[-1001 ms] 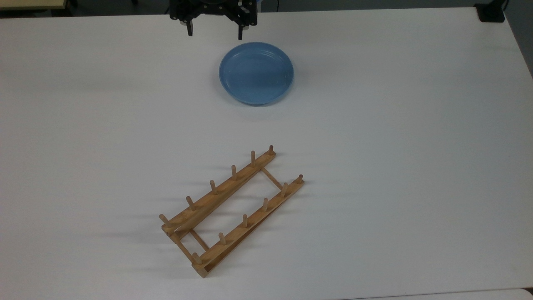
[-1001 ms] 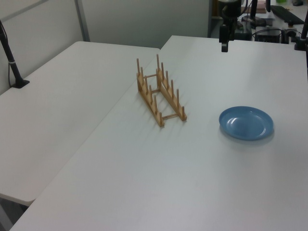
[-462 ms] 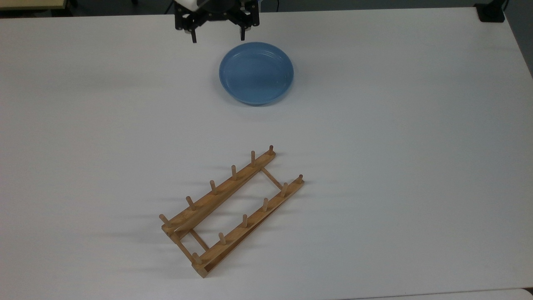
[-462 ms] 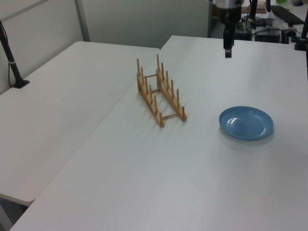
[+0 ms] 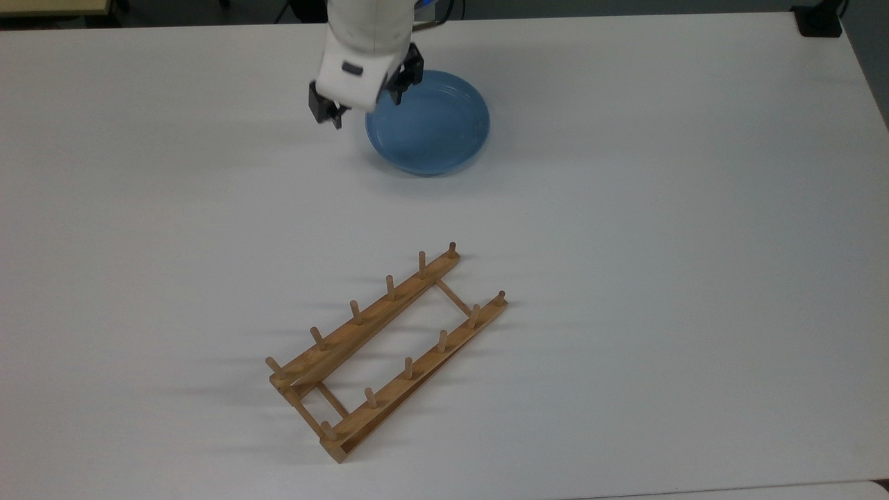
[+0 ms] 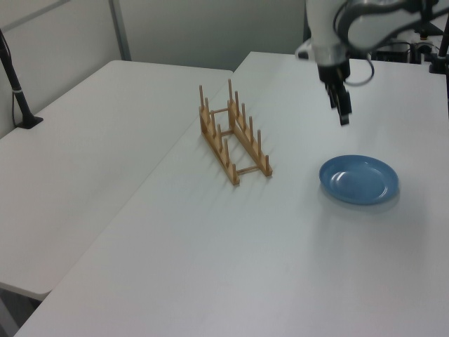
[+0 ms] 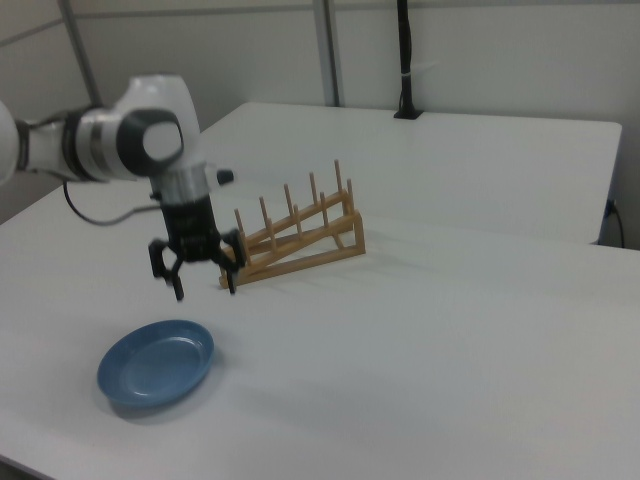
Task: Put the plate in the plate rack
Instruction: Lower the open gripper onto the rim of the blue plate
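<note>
My gripper needs to stand the blue plate upright between the pegs of the plate rack (image 6: 235, 137), so it should grab the plate by its rim (image 6: 349, 158) next.
A glossy light-blue plate (image 5: 434, 125) lies flat on the white table (image 5: 625, 278), in the upper middle of the top view. My gripper (image 5: 369, 112) hangs open over the plate's left rim in the top view, with nothing between its fingers. In the right view the gripper (image 7: 205, 290) is clearly above the plate (image 7: 155, 365), not touching it. The wooden plate rack (image 5: 385, 347) stands apart toward the top view's bottom, holding nothing. The left view has the gripper (image 6: 342, 116) above and behind the plate (image 6: 359, 179), with the plate rack (image 6: 235, 137) to its left.
A black clamp base (image 5: 819, 21) sits at the table's corner at the top view's upper right. A black post (image 6: 17, 91) stands on the adjoining table at the left view's left. A seam (image 6: 175, 154) runs between the two tables beside the rack.
The arm has come in from the table's far edge toward the plate and dropped lower. Its open fingers now hang over the plate's rim. Plate and rack have not moved.
</note>
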You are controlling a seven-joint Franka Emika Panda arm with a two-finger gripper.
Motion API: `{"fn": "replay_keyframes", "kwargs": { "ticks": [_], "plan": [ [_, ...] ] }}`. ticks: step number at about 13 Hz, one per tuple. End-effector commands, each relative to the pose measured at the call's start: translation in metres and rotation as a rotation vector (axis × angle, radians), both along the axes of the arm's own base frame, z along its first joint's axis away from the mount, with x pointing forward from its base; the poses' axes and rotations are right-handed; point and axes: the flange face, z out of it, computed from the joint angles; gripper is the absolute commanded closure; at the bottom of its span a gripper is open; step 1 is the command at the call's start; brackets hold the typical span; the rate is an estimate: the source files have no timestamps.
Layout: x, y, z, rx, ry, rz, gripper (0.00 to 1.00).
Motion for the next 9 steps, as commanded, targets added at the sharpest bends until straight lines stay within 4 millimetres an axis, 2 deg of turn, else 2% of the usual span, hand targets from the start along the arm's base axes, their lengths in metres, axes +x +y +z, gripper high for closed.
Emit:
{"fn": "replay_keyframes", "kwargs": {
  "ticks": [1,3,5,6,7,9],
  "plan": [
    [-0.001,0.002,-0.062,-0.02,0.075,0.097,0.27],
    [0.002,0.005,-0.086,-0.019,0.105,0.101,0.42],
    [0.002,0.006,-0.098,-0.02,0.122,0.099,0.63],
    [0.003,0.008,-0.102,-0.02,0.122,0.1,0.63],
    [0.003,0.012,-0.108,-0.022,0.126,0.106,0.69],
    [0.003,0.015,-0.11,-0.022,0.13,0.11,0.9]
  ]
}}
